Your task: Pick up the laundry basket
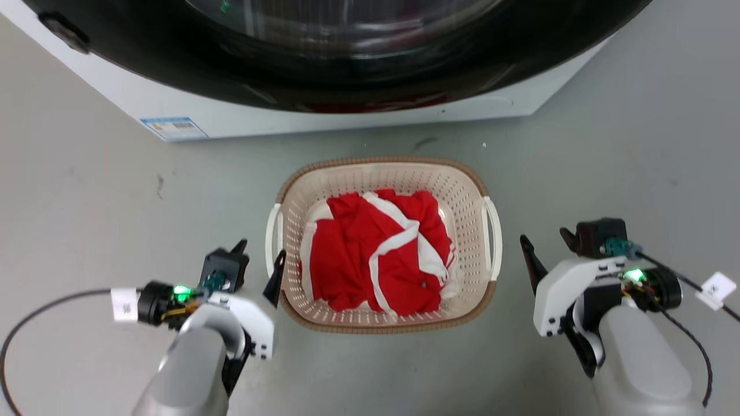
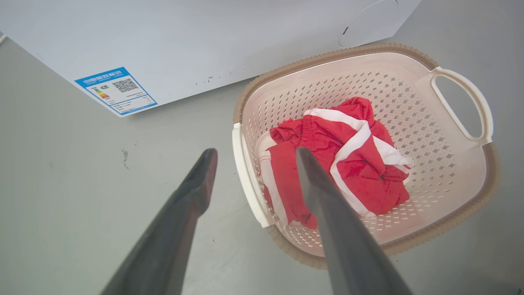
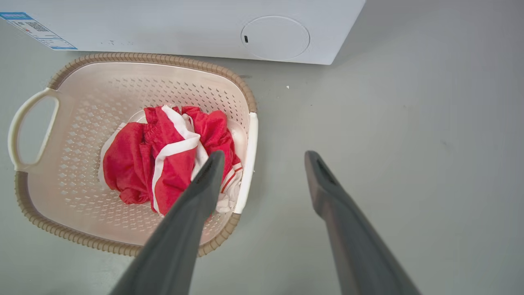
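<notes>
I will grab the laundry basket [image 3: 155, 58] next with my right gripper by the basket's white handle, beside the garment's striped cuff [image 3: 231, 178], to pick up the basket.
The laundry basket [image 1: 381, 163] is cream with a brown woven-look rim and sits on the grey floor in front of me. A red and white garment [image 1: 376, 254] lies crumpled inside it. My left gripper [image 1: 261, 249] is open beside the basket's left white handle [image 1: 273, 240]. In the left wrist view the gripper [image 2: 256, 151] has one finger over the floor and the other over the basket [image 2: 339, 53] interior. My right gripper [image 1: 544, 237] is open a little to the right of the right handle [image 1: 492, 237]. In the right wrist view that gripper [image 3: 264, 155] straddles the handle [image 3: 249, 164] of the basket [image 3: 155, 58].
A white washing machine [image 1: 324, 110] with a dark round door stands just behind the basket, with a blue label [image 1: 173, 128] on its lower left corner. A black cable [image 1: 34, 318] loops from my left wrist. Grey floor spreads to both sides.
</notes>
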